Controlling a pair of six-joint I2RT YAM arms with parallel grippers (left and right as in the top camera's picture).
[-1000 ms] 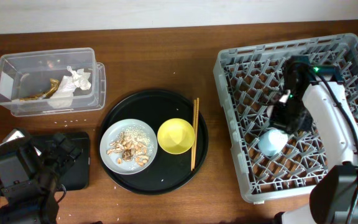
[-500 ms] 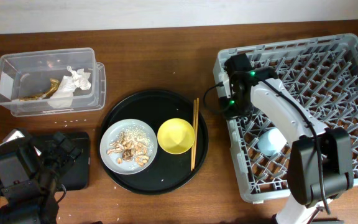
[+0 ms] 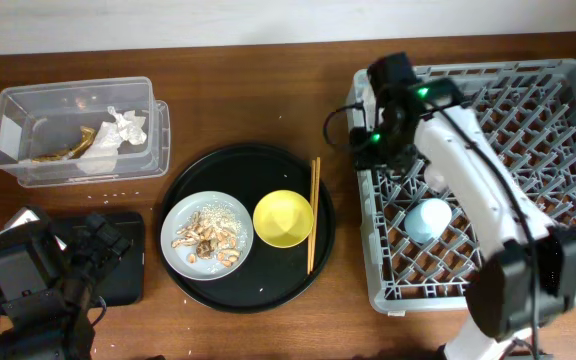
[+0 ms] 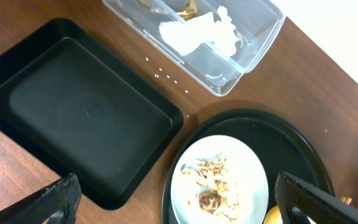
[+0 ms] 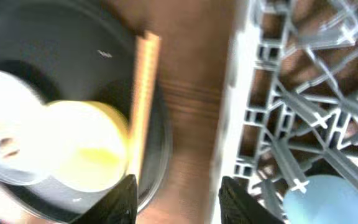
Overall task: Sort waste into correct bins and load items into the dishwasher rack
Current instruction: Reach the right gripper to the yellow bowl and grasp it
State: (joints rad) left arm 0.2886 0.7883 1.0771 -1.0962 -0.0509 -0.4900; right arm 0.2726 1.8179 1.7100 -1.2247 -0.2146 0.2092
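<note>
Next, my right gripper grabs the yellow bowl by its rim facing the grey plate, leaving the bowl's opposite side free for the rack's wires.
The grey dishwasher rack stands at the right with the light-blue cup lying in it. My right gripper is open and empty over the rack's left edge; in its wrist view it hangs above the bare strip between rack and chopsticks. The yellow bowl, chopsticks and grey plate with food scraps sit on the round tray. My left gripper is open by the shallow black tray. I cannot see the pink cup.
The clear box at the back left holds the napkin and brown bits. The big round black tray sits mid-table. The left arm covers part of the shallow black tray.
My right gripper left the light-blue cup in the rack and moved back and left to the rack's left edge. The rack shifted slightly. The left arm has not moved.
</note>
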